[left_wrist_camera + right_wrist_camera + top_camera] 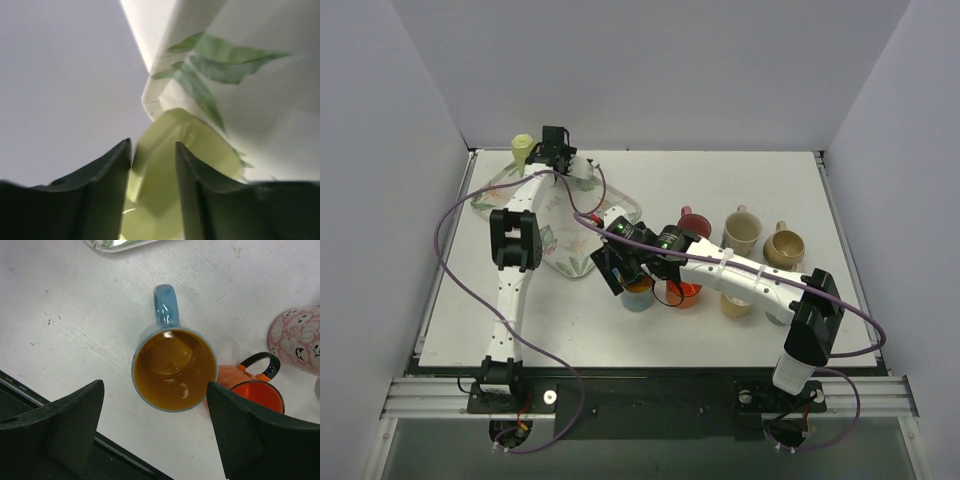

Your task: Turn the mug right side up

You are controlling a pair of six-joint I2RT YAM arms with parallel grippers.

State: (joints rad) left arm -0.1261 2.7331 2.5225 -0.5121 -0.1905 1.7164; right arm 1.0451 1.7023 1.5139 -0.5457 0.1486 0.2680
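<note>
The pale yellow-green mug needs to be set right side up, so my right gripper should next grab it by its side (521,147), away from my left gripper's hold.
A pale yellow-green mug (523,148) is at the far left corner of the floral tray (560,250). My left gripper (542,155) is shut on it. In the left wrist view the two fingers stand either side of a part of the mug (165,165) against the tray's edge (250,75), with the gripper (153,150) close up. I cannot tell which way the mug faces. My right gripper (155,385) is open and empty, just above a blue mug (175,367) with a brown inside, which stands upright on the table (638,296).
An orange mug (257,395) stands right beside the blue one, and a pink mug with faces (297,340) is further right. A dark red mug (693,224), a cream mug (741,232) and a tan mug (784,247) stand behind the right arm.
</note>
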